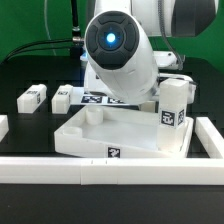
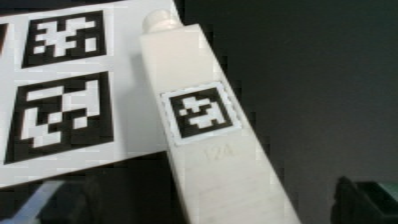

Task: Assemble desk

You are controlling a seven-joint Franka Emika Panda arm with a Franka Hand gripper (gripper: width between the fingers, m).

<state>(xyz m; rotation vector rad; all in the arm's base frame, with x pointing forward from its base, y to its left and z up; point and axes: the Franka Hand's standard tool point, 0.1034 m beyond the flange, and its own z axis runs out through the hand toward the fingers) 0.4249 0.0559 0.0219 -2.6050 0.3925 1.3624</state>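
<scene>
The loose white leg is next for my gripper, which should grab it by its plain end below the tag (image 2: 238, 186) so that the desk can be assembled.
The desk's white tray-like top (image 1: 105, 137) lies at the front of the black table. One white square leg (image 1: 172, 108) with a tag stands upright in the top's corner on the exterior view's right. Two more legs (image 1: 33, 97) (image 1: 62, 97) lie loose on the exterior view's left. In the wrist view another white leg (image 2: 199, 110) with a tag lies flat, partly over the marker board (image 2: 63, 100). My gripper (image 2: 205, 205) is open above this leg, with a dark fingertip (image 2: 365, 200) clear of its side. In the exterior view the arm's white body (image 1: 120, 50) hides the gripper.
A long low white border wall (image 1: 110, 172) runs along the table's front edge and up the exterior view's right side (image 1: 212, 135). The marker board (image 1: 100, 98) lies behind the desk top, under the arm. A green backdrop stands behind the table.
</scene>
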